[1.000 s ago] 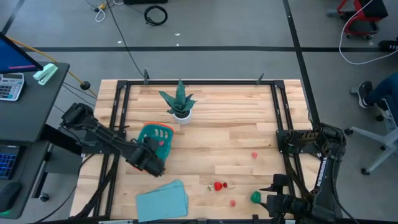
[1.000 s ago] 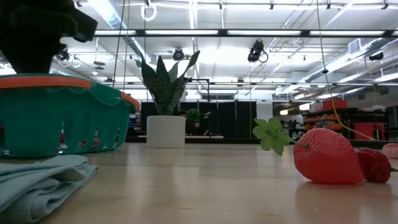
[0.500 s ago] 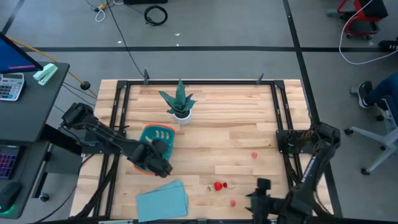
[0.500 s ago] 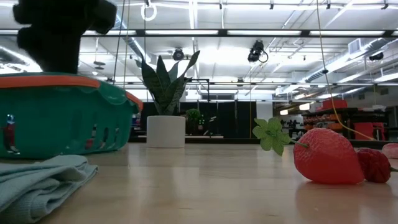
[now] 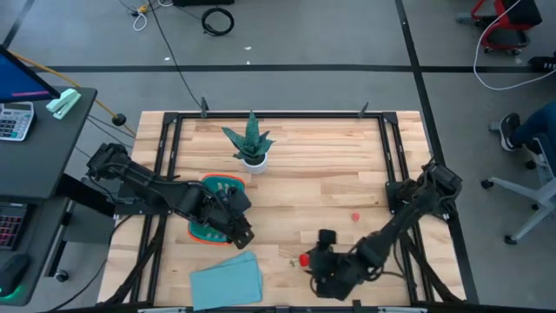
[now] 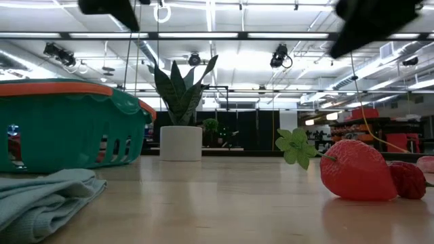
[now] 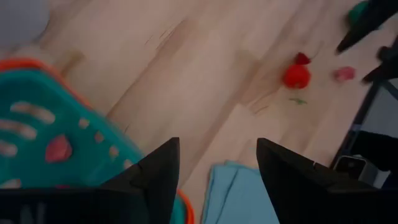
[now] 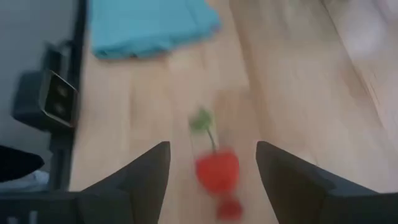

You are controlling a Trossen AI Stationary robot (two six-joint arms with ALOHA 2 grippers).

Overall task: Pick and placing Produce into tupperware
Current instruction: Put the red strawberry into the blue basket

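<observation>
I should grip the strawberry [image 5: 304, 260] [image 8: 217, 171] by its thin stem with my right gripper next. Then I can place it into the teal tupperware.
The teal tupperware [image 5: 208, 187] with an orange rim stands on the table's left half; a pinkish piece [image 7: 58, 149] lies inside it. My left gripper [image 5: 240, 228] hangs open above its near right corner, raised clear in the low view. A red strawberry with a green stem [image 5: 305, 259] lies near the table's near edge, a darker red piece [image 6: 409, 179] beside it. My right gripper [image 5: 320, 266] is open just right of the strawberry [image 8: 217, 171], pointing at it. A small pink piece [image 5: 354, 216] lies farther right. The green piece is hidden in the high view.
A light-blue folded cloth [image 5: 226, 280] lies at the near edge, left of the strawberry. A spiky green plant in a white pot [image 5: 252, 148] stands behind the tupperware. Bare wood lies in the table's middle and far right. A black frame [image 5: 278, 114] edges the table.
My right gripper has swung from the near right corner toward the table's left, up to the strawberry, covering the green piece in the high view. My left gripper has risen and moved right, off the tupperware's near part to its near right corner. The tupperware has shifted a little.
</observation>
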